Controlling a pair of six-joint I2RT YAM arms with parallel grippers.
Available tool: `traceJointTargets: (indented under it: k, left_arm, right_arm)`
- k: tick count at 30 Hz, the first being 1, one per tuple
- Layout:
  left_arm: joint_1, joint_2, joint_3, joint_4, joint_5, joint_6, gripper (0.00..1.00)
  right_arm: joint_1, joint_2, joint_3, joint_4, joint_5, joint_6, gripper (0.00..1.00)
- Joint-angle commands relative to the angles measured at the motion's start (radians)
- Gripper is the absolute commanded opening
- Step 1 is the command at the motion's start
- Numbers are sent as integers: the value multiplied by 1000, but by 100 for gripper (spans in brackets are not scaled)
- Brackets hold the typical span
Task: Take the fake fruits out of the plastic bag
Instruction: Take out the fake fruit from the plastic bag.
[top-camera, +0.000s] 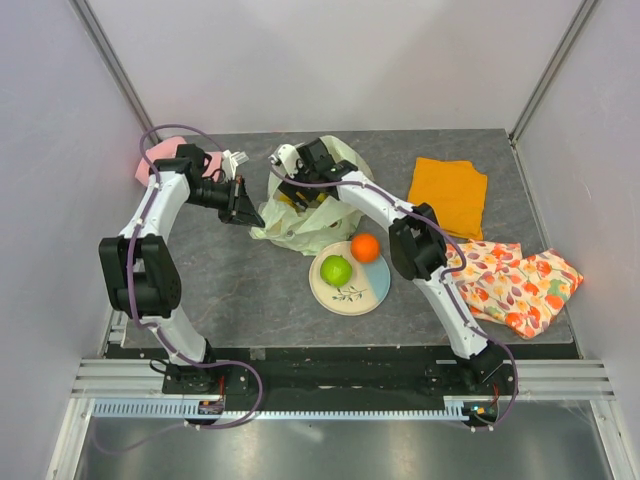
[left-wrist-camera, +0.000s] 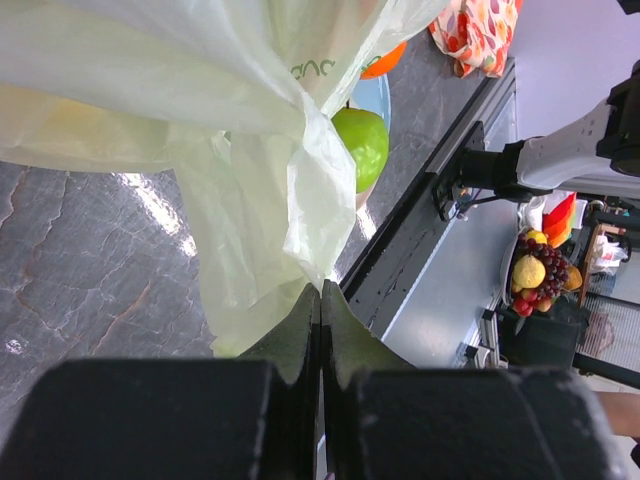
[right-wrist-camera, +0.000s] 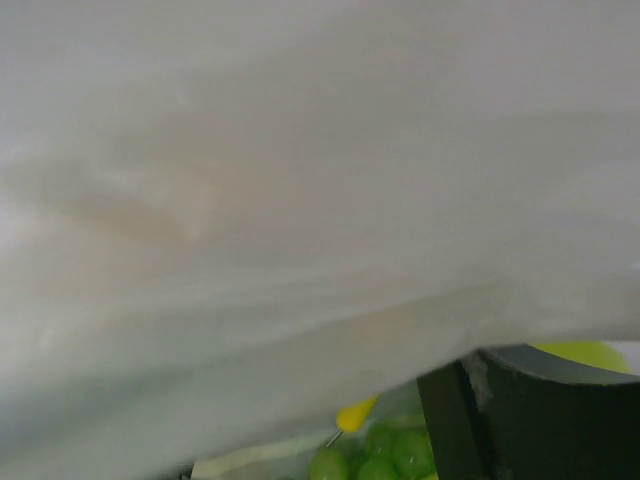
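Note:
My right gripper should close now. It will catch the banana (top-camera: 287, 200) (right-wrist-camera: 356, 414), because the yellow tip under the film shows between its open fingers, just above the small green fruits.
The pale yellow-green plastic bag (top-camera: 305, 222) lies crumpled behind the plate. My left gripper (top-camera: 243, 208) is shut on the bag's left edge; in the left wrist view the film (left-wrist-camera: 270, 170) is pinched between the closed jaws (left-wrist-camera: 321, 292). My right gripper (top-camera: 287, 177) reaches into the bag's mouth. Its view is mostly covered by bag film (right-wrist-camera: 300, 200), with one dark finger (right-wrist-camera: 530, 420) showing beside small green fruits (right-wrist-camera: 380, 458) and a yellow tip (right-wrist-camera: 355, 412). A green apple (top-camera: 336, 270) and an orange (top-camera: 365, 247) sit on the cream-and-blue plate (top-camera: 372, 290).
An orange cloth (top-camera: 447, 195) lies at the back right. A flower-patterned cloth (top-camera: 515, 285) lies at the right edge. A pink cloth (top-camera: 158, 160) lies behind the left arm. White walls close in the table on three sides.

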Motion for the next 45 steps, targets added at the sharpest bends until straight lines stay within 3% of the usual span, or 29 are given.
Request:
traceJointTargets:
  k: [1,5,7,12,15,24,29,35,40,45]
  left_arm:
    - [-2,14,9,5,12,-14,2]
    - [-2,18,8,2,12,-13,2]
    - [-2,23,8,2,15,-11,2]
    - [-2,30,20,2,15,-13,2]
    - [-5,35,31,2,20,-14,2]
    - [-14,67,121,2,67,-27,2]
    - [-14,110,230,2,63,-54,2]
    - [-16,181,351,5,72,-79,2]
    - [-16,212,376,16,75,-102,2]
    - [-16,215,380,25,78,-103,2]
  right_arm:
    - [-22,72,92,35,39,-32,83]
    - [-37,104,122,35,50,-33,85]
    - [-50,109,117,26,31,-30,79]
    - [-65,55,77,20,-3,-6,50]
    - [-62,-37,19,59,-24,-4,39]
    - [-51,-290,-139,32,-125,25,32]
    - [-13,-405,-277,35,-29,-137,26]
    - [-13,-575,-372,-5,-12,-174,22]
    - [-11,-732,-446,-78,45,-199,22]
    - [-11,-874,-567,-46,91,-159,19]
